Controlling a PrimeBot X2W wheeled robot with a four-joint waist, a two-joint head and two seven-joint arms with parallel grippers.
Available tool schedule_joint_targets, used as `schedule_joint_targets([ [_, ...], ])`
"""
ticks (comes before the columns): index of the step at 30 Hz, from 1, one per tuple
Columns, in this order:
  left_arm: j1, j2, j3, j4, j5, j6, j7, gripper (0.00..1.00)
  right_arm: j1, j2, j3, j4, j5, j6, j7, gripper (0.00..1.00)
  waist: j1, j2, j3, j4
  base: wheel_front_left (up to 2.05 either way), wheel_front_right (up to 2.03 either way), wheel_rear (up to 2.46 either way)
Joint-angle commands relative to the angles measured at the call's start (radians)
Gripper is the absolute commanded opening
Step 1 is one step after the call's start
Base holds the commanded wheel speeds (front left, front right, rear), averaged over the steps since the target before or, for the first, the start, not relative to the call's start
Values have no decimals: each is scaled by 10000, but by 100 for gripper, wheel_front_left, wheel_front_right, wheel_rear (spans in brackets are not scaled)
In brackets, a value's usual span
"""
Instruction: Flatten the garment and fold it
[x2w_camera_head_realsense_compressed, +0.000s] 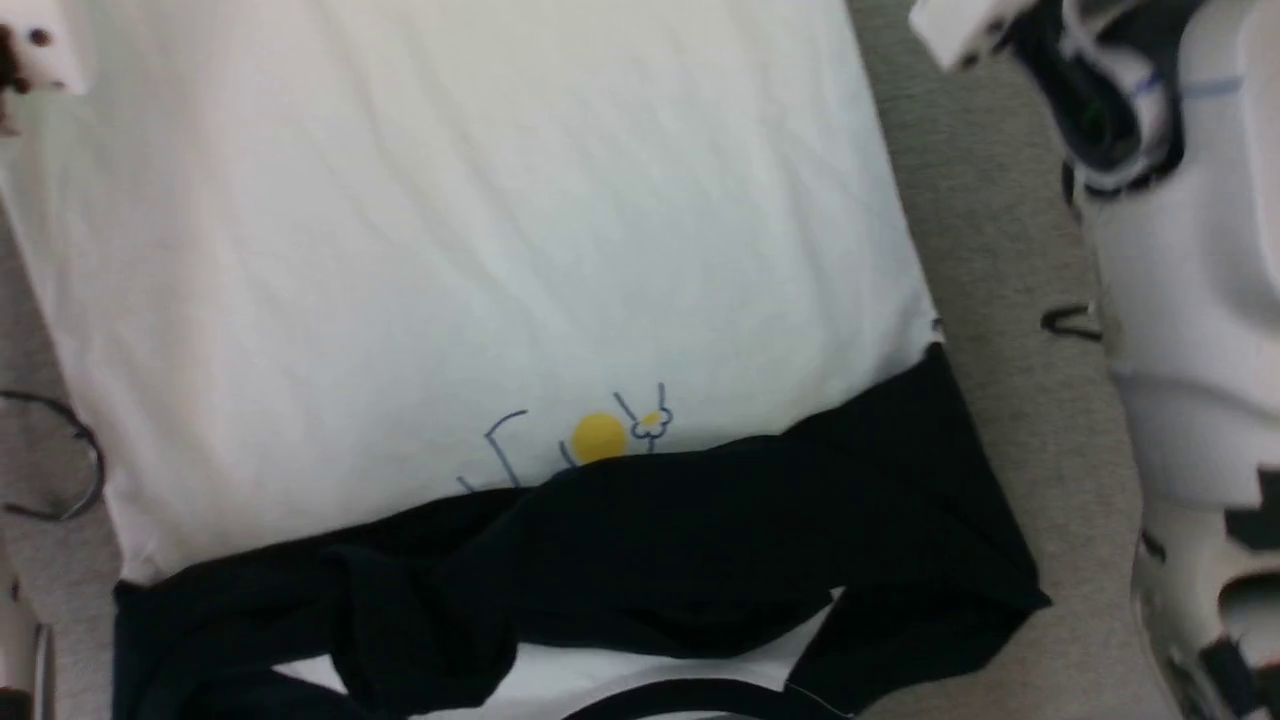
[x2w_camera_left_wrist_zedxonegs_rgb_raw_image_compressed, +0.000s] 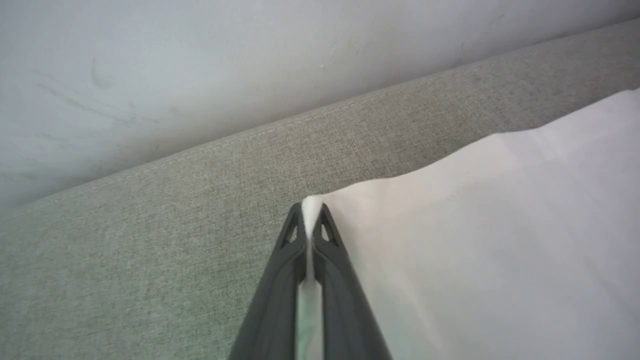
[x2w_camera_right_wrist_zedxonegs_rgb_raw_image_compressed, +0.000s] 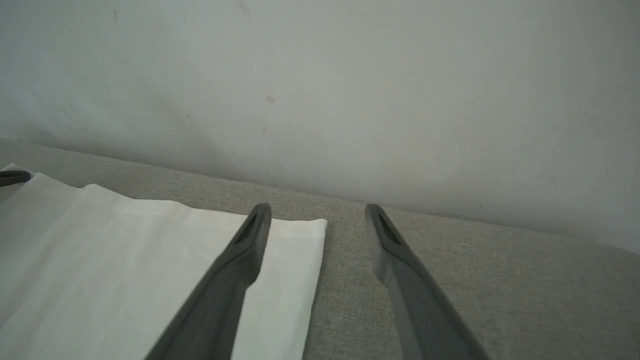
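Next, my right gripper grabs the corner of its bottom hem (x2w_camera_right_wrist_zedxonegs_rgb_raw_image_compressed: 318, 226) to fold the T-shirt's white body (x2w_camera_right_wrist_zedxonegs_rgb_raw_image_compressed: 138, 270).
The garment (x2w_camera_head_realsense_compressed: 480, 230) is a white T-shirt lying spread on a grey upholstered surface (x2w_camera_head_realsense_compressed: 980, 230). Its black sleeves (x2w_camera_head_realsense_compressed: 700, 540) are folded across the chest, just below a yellow-dot and blue-line print (x2w_camera_head_realsense_compressed: 600, 437). In the left wrist view my left gripper (x2w_camera_left_wrist_zedxonegs_rgb_raw_image_compressed: 311, 212) is shut on a far corner of the white cloth (x2w_camera_left_wrist_zedxonegs_rgb_raw_image_compressed: 500, 240), pinching a thin fold. My right gripper (x2w_camera_right_wrist_zedxonegs_rgb_raw_image_compressed: 317, 212) is open above the other far corner of the garment (x2w_camera_right_wrist_zedxonegs_rgb_raw_image_compressed: 300, 235). One of its fingers (x2w_camera_right_wrist_zedxonegs_rgb_raw_image_compressed: 250, 245) is over the cloth and the other is over bare upholstery. The left gripper's tip (x2w_camera_right_wrist_zedxonegs_rgb_raw_image_compressed: 12, 177) shows at that view's left edge.
A pale wall (x2w_camera_right_wrist_zedxonegs_rgb_raw_image_compressed: 320, 90) rises right behind the seamed far edge of the grey surface (x2w_camera_left_wrist_zedxonegs_rgb_raw_image_compressed: 200, 150). My right arm's pale housing (x2w_camera_head_realsense_compressed: 1190, 300) stands along the right side. Thin black cable loops lie at the left (x2w_camera_head_realsense_compressed: 70, 460) and the right (x2w_camera_head_realsense_compressed: 1070, 322) of the shirt.
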Motion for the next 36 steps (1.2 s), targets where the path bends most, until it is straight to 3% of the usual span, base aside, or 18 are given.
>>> schedule_joint_targets([
  [1, -173, -60, -58, 8, 29, -41, -131, 0, -212, 17, -52, 240, 47, -9, 121, 100, -1, -1, 218, 596, 0, 0, 0],
  [9, -493, -734, -802, -273, 153, -183, -867, 0, -2106, 14, -618, 3000, -1641, -9, 1822, 100, -1, -1, 705, 1637, 0, 0, 0],
  [18, -584, -1100, -1201, -447, 228, -114, -1247, 0, -3105, 35, -1634, 4590, -3018, -9, 3766, 100, -1, -1, 893, 1995, 0, 0, 0],
  [20, -567, -1122, -1248, -427, 222, -104, -1267, 0, -3198, 39, -1564, 4746, -3122, -9, 4211, 46, -1, -1, 887, 1987, 0, 0, 0],
  [23, -544, -1096, -1290, -399, 218, -99, -1267, 0, -3269, 42, -1396, 4813, -3306, -9, 4764, 0, -1, -1, 888, 1940, 0, 0, 0],
  [30, -706, -877, -1275, -368, 430, -26, -1857, 0, -3203, 44, -1510, 4301, -3411, -9, 4345, 0, -1, -1, 932, 1833, 0, 0, 0],
  [36, -1214, -680, -1202, 17, 1002, 283, -3568, 0, -3323, 16, -1973, 3951, -3802, -9, 2883, 0, -1, -1, 932, 1677, 0, 0, 0],
])
